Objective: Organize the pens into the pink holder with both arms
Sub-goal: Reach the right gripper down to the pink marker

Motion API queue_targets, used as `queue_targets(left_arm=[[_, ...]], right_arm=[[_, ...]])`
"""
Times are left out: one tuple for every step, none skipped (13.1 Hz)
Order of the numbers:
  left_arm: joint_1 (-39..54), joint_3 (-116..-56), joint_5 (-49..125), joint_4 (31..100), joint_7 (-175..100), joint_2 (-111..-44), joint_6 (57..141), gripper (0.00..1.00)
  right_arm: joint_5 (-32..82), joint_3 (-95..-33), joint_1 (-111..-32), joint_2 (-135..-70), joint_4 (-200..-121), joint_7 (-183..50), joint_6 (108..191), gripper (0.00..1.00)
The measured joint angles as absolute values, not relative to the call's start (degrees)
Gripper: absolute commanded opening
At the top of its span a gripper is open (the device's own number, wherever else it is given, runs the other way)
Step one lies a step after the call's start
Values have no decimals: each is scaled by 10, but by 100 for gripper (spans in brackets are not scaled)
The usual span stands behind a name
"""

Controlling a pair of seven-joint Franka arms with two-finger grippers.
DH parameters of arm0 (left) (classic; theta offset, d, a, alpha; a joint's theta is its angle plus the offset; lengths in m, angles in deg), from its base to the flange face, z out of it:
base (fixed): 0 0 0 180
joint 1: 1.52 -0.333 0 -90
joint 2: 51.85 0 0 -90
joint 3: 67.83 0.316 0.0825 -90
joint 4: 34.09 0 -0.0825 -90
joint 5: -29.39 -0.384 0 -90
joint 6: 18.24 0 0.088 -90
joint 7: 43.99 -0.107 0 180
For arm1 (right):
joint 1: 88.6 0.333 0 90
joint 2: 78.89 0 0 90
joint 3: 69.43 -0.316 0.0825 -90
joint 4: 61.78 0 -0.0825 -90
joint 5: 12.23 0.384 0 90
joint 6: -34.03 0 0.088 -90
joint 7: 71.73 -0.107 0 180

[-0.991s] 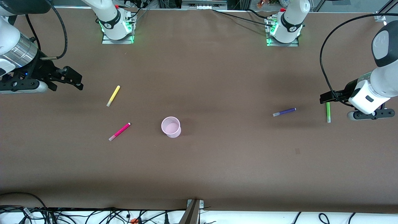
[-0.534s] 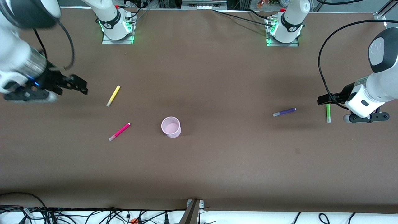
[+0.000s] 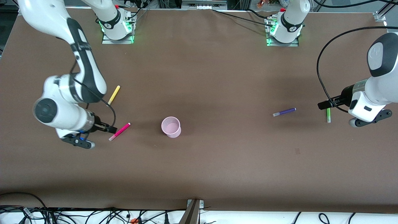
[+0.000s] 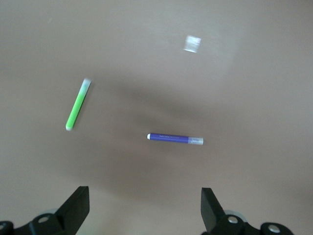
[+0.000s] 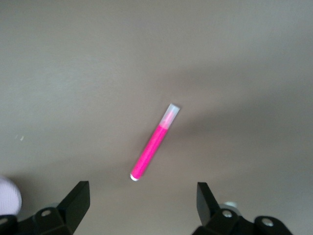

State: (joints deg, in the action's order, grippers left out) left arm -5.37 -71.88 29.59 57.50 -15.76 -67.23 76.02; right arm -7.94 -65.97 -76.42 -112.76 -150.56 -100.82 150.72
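Note:
Next, my right gripper grabs the magenta pen by its solid magenta body (image 3: 124, 128), so that the magenta pen's clear cap (image 3: 112, 138) stays free to enter the pink holder.
The pink holder (image 3: 171, 126) stands upright mid-table. The magenta pen (image 3: 119, 131) and yellow pen (image 3: 113, 95) lie toward the right arm's end. The purple pen (image 3: 284, 111) and green pen (image 3: 328, 114) lie toward the left arm's end. My right gripper (image 3: 112, 128) is open and empty, just over the magenta pen's end; its wrist view shows the magenta pen (image 5: 152, 144) just ahead of the open gripper (image 5: 142, 208), with the holder's edge (image 5: 7, 196) at the side. My left gripper (image 3: 321, 105) is open and empty over the green pen's end. Its wrist view shows the green pen (image 4: 78, 105), the purple pen (image 4: 175, 139) and the open gripper (image 4: 144, 210).
The brown table (image 3: 217, 77) carries both arm bases (image 3: 117, 29) (image 3: 282, 31) along the edge farthest from the camera. A small pale mark (image 3: 297, 151) sits on the surface nearer the camera than the purple pen. Cables hang off the near edge.
My right arm has swung from beside the yellow pen, nearer to the camera, to the magenta pen. My left gripper has lowered slightly over the green pen. The pens and holder have not moved.

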Motion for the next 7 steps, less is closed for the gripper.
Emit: queue_targets(left_arm=[[-53, -719, 296, 576, -85, -680, 761, 100], [-52, -720, 296, 576, -5, -691, 767, 100], [-51, -721, 296, 577, 76, -705, 780, 100], [-51, -722, 296, 579, 163, -720, 799, 100], [-51, -723, 296, 584, 241, -732, 825, 100], [-50, -724, 296, 596, 301, -741, 855, 100], [-49, -725, 296, 609, 335, -746, 875, 100]], right_arm=[[-59, -661, -760, -1148, -1500, -1038, 1514, 90], [-22, -661, -759, -1167, -1496, -1053, 1522, 89], [12, -660, -759, -1184, -1493, -1057, 1526, 87], [30, -660, -759, -1196, -1492, -1058, 1527, 85], [36, -659, -759, -1203, -1492, -1060, 1527, 83], [38, -659, -760, -1205, -1491, -1063, 1527, 83], [38, -659, -761, -1205, -1491, -1069, 1526, 82]])
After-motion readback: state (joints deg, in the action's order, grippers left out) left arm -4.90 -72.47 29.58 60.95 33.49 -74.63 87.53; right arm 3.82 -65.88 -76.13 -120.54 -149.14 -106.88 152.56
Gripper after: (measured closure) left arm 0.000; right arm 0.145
